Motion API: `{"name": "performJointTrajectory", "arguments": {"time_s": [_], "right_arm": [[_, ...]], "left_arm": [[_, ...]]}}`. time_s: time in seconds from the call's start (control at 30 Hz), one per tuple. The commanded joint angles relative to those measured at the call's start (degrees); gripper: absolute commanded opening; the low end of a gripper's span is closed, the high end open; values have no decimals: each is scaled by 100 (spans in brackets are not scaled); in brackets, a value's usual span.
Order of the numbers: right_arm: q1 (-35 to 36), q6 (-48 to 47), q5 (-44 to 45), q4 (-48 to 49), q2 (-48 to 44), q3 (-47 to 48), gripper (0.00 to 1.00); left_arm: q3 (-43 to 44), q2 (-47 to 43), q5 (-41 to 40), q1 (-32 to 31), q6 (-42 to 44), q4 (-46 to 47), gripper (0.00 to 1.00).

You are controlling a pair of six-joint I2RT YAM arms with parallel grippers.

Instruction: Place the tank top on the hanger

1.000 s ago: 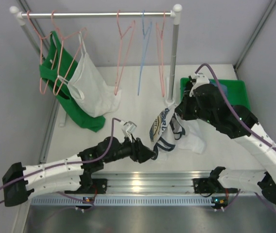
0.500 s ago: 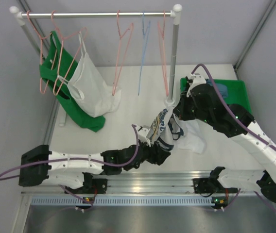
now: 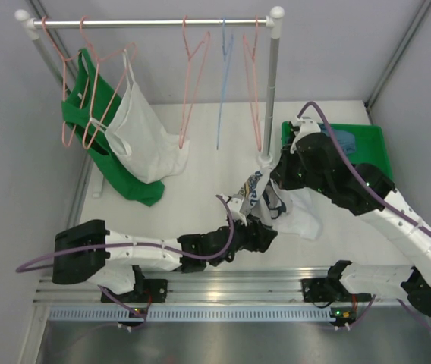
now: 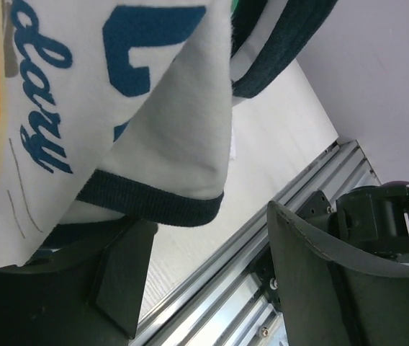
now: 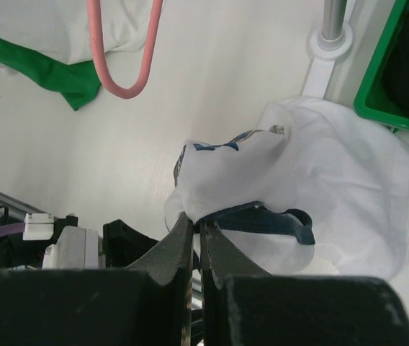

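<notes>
Next, my left gripper grabs the tank top's hanging navy-trimmed edge [image 3: 266,211] [image 4: 197,207], opposite my right gripper, to spread the tank top for the hanger.
The tank top [image 3: 255,194], white with navy trim and blue-and-yellow lettering, hangs bunched from my right gripper [image 3: 270,188], its lower part resting on the table. In the right wrist view the right gripper [image 5: 199,225] is shut on the navy trim of the tank top [image 5: 262,162]. My left gripper [image 3: 267,231] is open just below the hanging fabric. In the left wrist view the trimmed edge of the tank top [image 4: 118,108] hangs above the open left gripper [image 4: 212,277]. Empty pink hangers [image 3: 193,83] [image 3: 253,83] hang on the rail.
A light blue hanger [image 3: 223,83] hangs between the two pink ones. A green top [image 3: 86,114] and a plain white top [image 3: 143,133] hang at the left. A green bin [image 3: 367,140] stands at the right. The rack post [image 3: 272,91] stands behind the tank top.
My left arm has stretched rightward and its open gripper has moved in under the hanging tank top. My right gripper has kept its hold and barely shifted.
</notes>
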Motion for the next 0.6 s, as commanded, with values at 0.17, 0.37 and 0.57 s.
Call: {"name": "performJointTrajectory", "arguments": {"time_s": [0.17, 0.37, 0.57], "right_arm": [[105, -2, 127, 160, -148, -81, 0], [96, -2, 110, 160, -165, -81, 0], [114, 15, 101, 168, -183, -116, 0]], "left_arm": [[276, -29, -440, -71, -120, 595, 65], [487, 164, -844, -71, -409, -55, 63], [417, 252, -1204, -71, -454, -81, 44]]}}
